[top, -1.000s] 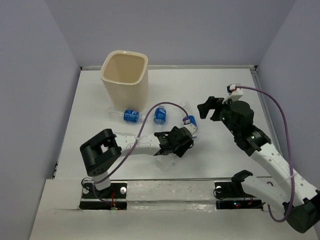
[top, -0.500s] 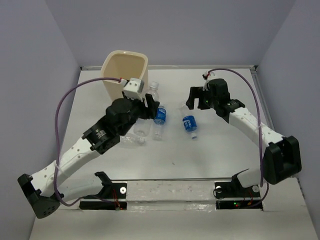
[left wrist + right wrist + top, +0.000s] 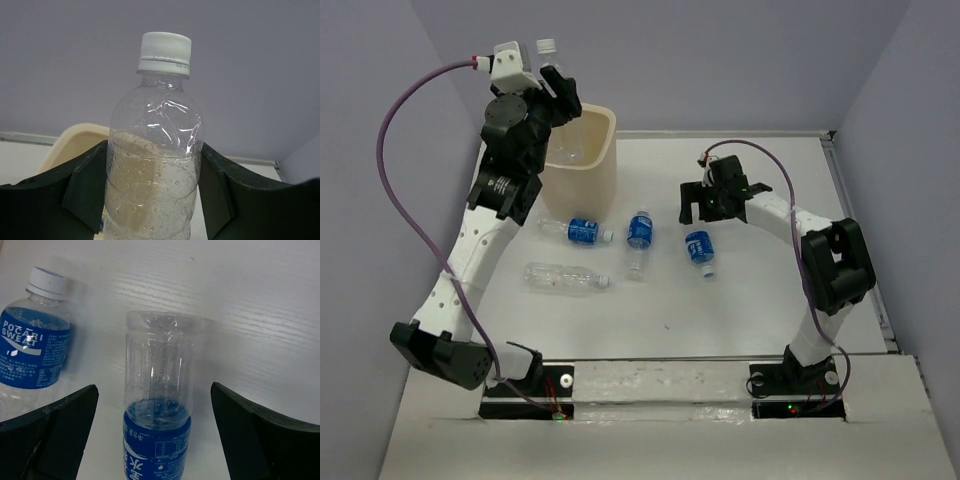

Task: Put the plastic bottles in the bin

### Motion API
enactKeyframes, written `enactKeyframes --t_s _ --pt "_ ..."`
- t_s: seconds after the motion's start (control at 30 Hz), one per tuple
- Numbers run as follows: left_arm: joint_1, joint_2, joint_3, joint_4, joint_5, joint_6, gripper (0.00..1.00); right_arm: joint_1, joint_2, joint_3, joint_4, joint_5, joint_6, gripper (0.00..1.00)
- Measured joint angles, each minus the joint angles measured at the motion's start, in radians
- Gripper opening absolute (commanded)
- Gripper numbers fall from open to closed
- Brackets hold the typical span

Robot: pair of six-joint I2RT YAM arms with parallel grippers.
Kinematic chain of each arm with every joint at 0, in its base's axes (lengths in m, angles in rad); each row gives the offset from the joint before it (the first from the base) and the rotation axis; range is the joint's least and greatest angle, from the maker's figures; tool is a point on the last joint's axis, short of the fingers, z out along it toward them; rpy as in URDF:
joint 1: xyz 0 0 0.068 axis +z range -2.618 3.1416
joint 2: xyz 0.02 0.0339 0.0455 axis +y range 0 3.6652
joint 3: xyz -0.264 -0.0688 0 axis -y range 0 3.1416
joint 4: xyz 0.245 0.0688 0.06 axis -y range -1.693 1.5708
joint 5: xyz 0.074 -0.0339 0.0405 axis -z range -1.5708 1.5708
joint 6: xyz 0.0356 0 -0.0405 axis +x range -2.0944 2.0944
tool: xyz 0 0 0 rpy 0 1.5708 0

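Observation:
The blue-labelled bottle's clear base is below the fingers of my right gripper, so I need to lower the gripper before I close it on the base.
My left gripper (image 3: 552,82) is raised above the near-left rim of the cream bin (image 3: 588,165) and is shut on a clear plastic bottle (image 3: 155,160) with a white cap (image 3: 548,46), held upright. In the left wrist view the bin's rim (image 3: 75,140) shows behind the bottle. My right gripper (image 3: 702,212) is open, low over a lying blue-labelled bottle (image 3: 699,247) whose clear base (image 3: 157,370) sits between the spread fingers without touching them. Two more blue-labelled bottles (image 3: 582,231) (image 3: 639,238) and an unlabelled one (image 3: 565,278) lie on the table.
The white table (image 3: 760,290) is walled by lilac panels at the back and both sides. The bottle beside the right gripper's left finger (image 3: 32,357) lies close. The left arm's purple cable (image 3: 395,150) loops out to the left.
The left gripper has lifted its bottle from table height near the middle of the table to above the bin's rim. The right gripper has moved well down and to the left, closer over its bottle.

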Motion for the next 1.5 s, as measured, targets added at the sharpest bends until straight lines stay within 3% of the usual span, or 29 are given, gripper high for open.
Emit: enactKeyframes --t_s 0.23,0.43,0.53,0.57,0.63,0.7,0.97,1.17,1.33,1.5 --pt "0.156 0.233 0.097 0.13 -0.005 0.008 0.66 0.0 0.077 0.027 -0.017 -0.002 -0.01 1.0" --pt "0.204 0.38 0.097 0.22 -0.022 0.039 0.72 0.001 0.138 0.081 -0.024 0.003 -0.018 0.97" --pt "0.204 0.426 0.092 0.276 -0.035 0.058 0.79 0.001 0.166 0.1 -0.024 0.008 -0.018 0.91" --pt "0.203 0.432 0.08 0.303 -0.039 0.063 0.88 0.001 0.169 0.1 -0.025 0.01 -0.017 0.88" --pt "0.203 0.432 0.034 0.366 -0.043 0.068 0.99 0.001 0.17 0.1 -0.028 0.012 -0.016 0.77" --pt "0.203 0.426 -0.015 0.42 -0.043 0.071 0.99 0.001 0.17 0.101 -0.026 0.017 -0.014 0.65" --pt "0.203 0.344 -0.107 0.425 -0.019 0.022 0.99 0.024 0.109 0.083 -0.027 0.053 0.006 0.55" --pt "0.192 0.141 -0.106 0.344 0.116 -0.097 0.99 0.081 -0.087 0.083 -0.025 0.087 0.024 0.54" --pt "0.117 -0.014 -0.14 0.256 0.174 -0.181 0.99 0.151 -0.196 0.163 -0.011 0.108 0.034 0.54" --pt "0.034 -0.212 -0.417 0.173 0.199 -0.22 0.99 0.209 -0.199 0.34 0.032 0.115 0.037 0.55"
